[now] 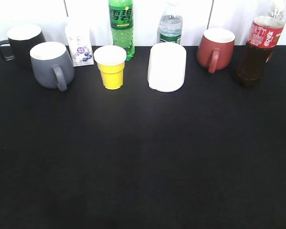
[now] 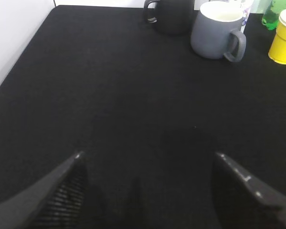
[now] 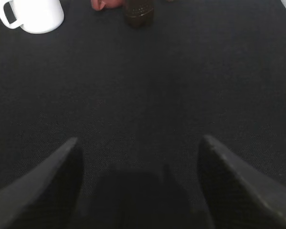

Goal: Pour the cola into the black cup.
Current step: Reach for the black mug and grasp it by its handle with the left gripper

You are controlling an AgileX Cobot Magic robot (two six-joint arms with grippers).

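Observation:
The black cup needs to be steady for the cola (image 1: pixel 259 47). My left gripper should grab the black cup by its squarish handle (image 1: pixel 4 50) next.
The cola (image 1: pixel 259 47), a clear bottle of dark liquid with a red label, stands upright at the back right; only its base shows in the right wrist view (image 3: pixel 139 13). The black cup (image 1: pixel 22 42) with a squarish handle stands at the back left, behind the grey mug; its lower part shows in the left wrist view (image 2: pixel 170 16). My left gripper (image 2: pixel 147 155) is open and empty over bare black table, well short of the cups. My right gripper (image 3: pixel 139 140) is open and empty, well short of the cola. Neither gripper shows in the exterior view.
Along the back stand a grey mug (image 1: pixel 51 64), a small white packet (image 1: pixel 79 45), a yellow cup (image 1: pixel 111 67), a green soda bottle (image 1: pixel 121 26), a water bottle (image 1: pixel 171 26), a white mug (image 1: pixel 167 67) and a red-brown mug (image 1: pixel 216 47). The black table (image 1: pixel 143 162) ends at a white wall.

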